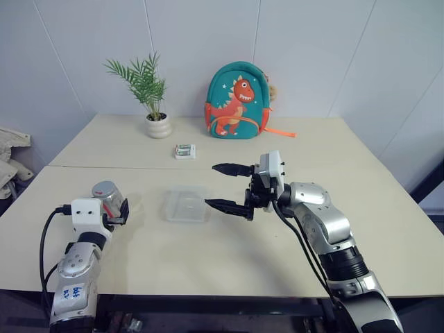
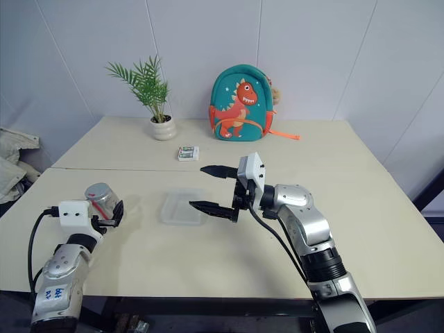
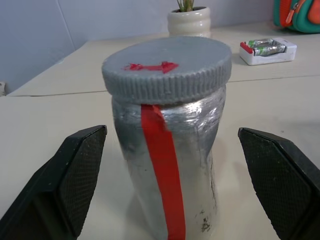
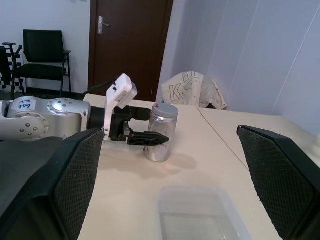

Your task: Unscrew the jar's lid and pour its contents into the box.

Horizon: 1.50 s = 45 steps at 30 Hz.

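The fingers of my left gripper are beside the silvery jar's body [image 3: 167,160], below the jar's grey lid, so my left gripper should close on the jar now.
The jar [image 3: 167,165] stands upright on the table's near left, silvery with a red strip down its side. Its grey lid [image 3: 167,67], marked red on top, sits on it. My left gripper [image 1: 114,207] is open, one finger [image 3: 65,185] on each side of the jar with a gap to it. The contents are hidden inside the jar. The box [image 1: 170,208], a shallow clear tray, lies at the table's middle. My right gripper [image 1: 211,185] is open and empty, pointing left, hovering at the box's right edge. The right wrist view shows the jar [image 4: 161,135] beyond the box [image 4: 200,215].
At the table's back stand a white plant pot [image 1: 158,125] and a teal dinosaur backpack [image 1: 238,101]. A small white battery charger with green batteries in it lies behind the box. A seam [image 1: 139,167] runs across the table. Pale cloth [image 1: 10,156] hangs off to the left.
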{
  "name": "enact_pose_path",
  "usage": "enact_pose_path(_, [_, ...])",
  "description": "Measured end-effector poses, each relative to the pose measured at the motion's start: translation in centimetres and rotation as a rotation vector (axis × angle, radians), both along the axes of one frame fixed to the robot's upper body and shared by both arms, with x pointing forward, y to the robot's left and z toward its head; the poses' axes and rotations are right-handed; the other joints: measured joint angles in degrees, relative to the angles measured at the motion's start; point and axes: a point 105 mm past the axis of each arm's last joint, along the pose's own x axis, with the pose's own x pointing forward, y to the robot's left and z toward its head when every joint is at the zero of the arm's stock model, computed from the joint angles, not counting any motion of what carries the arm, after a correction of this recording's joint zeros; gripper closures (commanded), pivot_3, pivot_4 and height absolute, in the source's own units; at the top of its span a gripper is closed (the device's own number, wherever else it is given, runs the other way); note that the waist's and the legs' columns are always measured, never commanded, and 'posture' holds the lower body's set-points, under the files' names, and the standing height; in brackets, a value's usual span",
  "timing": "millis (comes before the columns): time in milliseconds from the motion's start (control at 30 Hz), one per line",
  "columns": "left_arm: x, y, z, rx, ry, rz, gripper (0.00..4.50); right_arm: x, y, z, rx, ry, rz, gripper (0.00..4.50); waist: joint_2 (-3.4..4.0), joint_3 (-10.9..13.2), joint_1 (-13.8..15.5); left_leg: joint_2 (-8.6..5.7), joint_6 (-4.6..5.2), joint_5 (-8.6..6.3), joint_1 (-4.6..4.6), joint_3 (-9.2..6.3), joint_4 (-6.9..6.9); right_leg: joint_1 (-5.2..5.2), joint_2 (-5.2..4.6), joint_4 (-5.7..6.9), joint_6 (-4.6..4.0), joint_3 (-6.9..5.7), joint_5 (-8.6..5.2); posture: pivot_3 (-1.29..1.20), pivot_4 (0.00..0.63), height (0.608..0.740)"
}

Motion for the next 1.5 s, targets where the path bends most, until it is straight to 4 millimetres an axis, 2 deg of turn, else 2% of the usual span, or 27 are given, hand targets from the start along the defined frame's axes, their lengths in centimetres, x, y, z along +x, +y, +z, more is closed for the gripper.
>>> enact_pose_path(67, [0.2, 0.1, 0.0, 0.005, 0.004, -0.008, 0.02, -0.1, 0.0, 0.1, 0.002, -0.007, 0.0, 0.0, 0.0, 0.0, 0.0, 0.0, 0.0, 0.0, 0.0, 0.0, 0.0, 0.0, 0.0, 0.0, 0.0, 0.0, 0.0, 0.0, 0.15, 0.74])
enact_pose_path(167, [0.4, 0.3, -0.2, 0.003, 0.012, -0.017, 0.59, 0.0, 0.0, 0.1, 0.004, -0.004, -0.006, 0.0, 0.0, 0.0, 0.0, 0.0, 0.0, 0.0, 0.0, 0.0, 0.0, 0.0, 0.0, -0.01, 0.0, 0.0, 0.0, 0.0, 0.15, 0.74])
enact_pose_path(367, [0.8, 0.5, -0.5, -0.004, 0.021, -0.035, 2.49, -0.2, 0.0, -0.1, 0.008, 0.003, -0.013, 0.0, 0.0, 0.0, 0.0, 0.0, 0.0, 0.0, 0.0, 0.0, -0.01, 0.0, 0.0, -0.01, 0.0, -0.01, 0.0, 0.0, 0.15, 0.74])
enact_pose_path(500, [0.9, 0.4, -0.4, -0.003, 0.024, -0.056, 2.51, -0.3, 0.0, 0.0, 0.007, 0.003, -0.014, 0.0, 0.0, 0.0, 0.0, 0.01, -0.01, 0.0, 0.0, 0.0, -0.01, -0.01, 0.0, -0.01, 0.0, -0.01, 0.01, 0.0, 0.15, 0.74])
enact_pose_path(600, [0.8, -0.6, 0.0, -0.025, 0.009, -0.141, 2.51, -0.2, -0.1, 0.0, 0.004, 0.009, -0.019, 0.0, 0.0, 0.0, 0.0, 0.0, 0.0, 0.0, -0.03, 0.0, -0.01, -0.01, -0.02, -0.02, 0.0, -0.01, 0.01, 0.0, 0.15, 0.74])
enact_pose_path(800, [-1.6, -5.6, 4.2, 0.031, -0.065, -0.499, 2.51, -0.7, 0.0, 0.4, -0.001, 0.031, -0.016, 0.0, -0.01, 0.0, -0.1, 0.07, -0.05, -0.04, -0.05, 0.0, -0.08, -0.06, 0.02, -0.07, -0.04, 0.0, -0.01, 0.0, 0.15, 0.74])
enact_pose_path(1000, [-4.9, -9.1, 6.3, 0.11, -0.023, -0.821, 2.51, -0.9, 0.8, -0.3, -0.081, 0.051, -0.058, 0.0, 0.0, 0.0, -0.1, 0.07, -0.05, -0.04, -0.04, 0.0, -0.12, -0.07, 0.02, -0.1, -0.15, 0.0, -0.08, 0.0, 0.15, 0.74])
enact_pose_path(1167, [-5.3, -11.5, 5.6, 0.125, 0.051, -0.983, 2.51, -0.9, 3.1, 0.1, -0.065, 0.162, -0.108, 0.0, 0.01, 0.0, -0.1, 0.08, -0.04, -0.03, -0.06, 0.0, -0.11, -0.07, 0.01, -0.14, -0.17, 0.0, -0.08, 0.0, 0.15, 0.74])
enact_pose_path(1367, [-5.0, -13.5, 4.7, 0.145, 0.084, -1.054, 2.51, -0.5, 4.0, -0.5, -0.124, 0.241, -0.171, 0.0, 0.01, 0.0, -0.1, 0.07, 0.0, -0.06, -0.1, 0.01, -0.18, -0.09, 0.0, -0.23, -0.15, 0.01, -0.07, 0.0, 0.15, 0.74])
enact_pose_path(1500, [-4.5, -13.8, 4.4, 0.131, 0.09, -1.058, 2.51, -0.4, 4.3, -0.6, -0.134, 0.253, -0.187, 0.0, 0.01, 0.0, -0.1, 0.09, 0.0, -0.06, -0.09, 0.01, -0.25, -0.14, 0.03, -0.21, -0.16, 0.0, -0.08, 0.0, 0.15, 0.74])
